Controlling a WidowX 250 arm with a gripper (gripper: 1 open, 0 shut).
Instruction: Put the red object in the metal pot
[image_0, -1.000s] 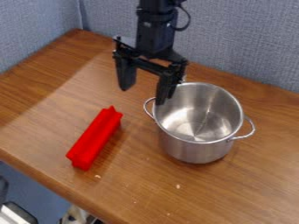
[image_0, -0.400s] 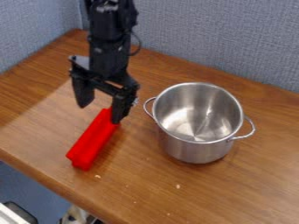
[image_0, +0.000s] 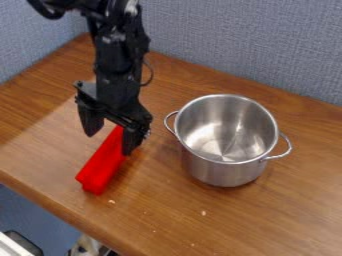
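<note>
My gripper is to grip the red block next by the end farthest from the table's front edge, to put the block in the metal pot (image_0: 230, 139).
The red object (image_0: 98, 166) is a long red block lying on the wooden table (image_0: 40, 120), left of the metal pot (image_0: 230, 139). The pot stands upright, shiny and empty, with small loop handles at its sides. My black gripper (image_0: 111, 127) hangs open over the far end of the red block, one finger on each side of it, low near the table. Nothing is held between the fingers. The block's far end is partly hidden by the fingers.
The table's front edge runs diagonally below the block and pot. A blue-grey wall (image_0: 267, 40) stands behind the table. Bare wood lies to the left of the block and in front of the pot.
The gripper has travelled left from beside the pot and come down over the far end of the red block, staying open. Block and pot have not moved.
</note>
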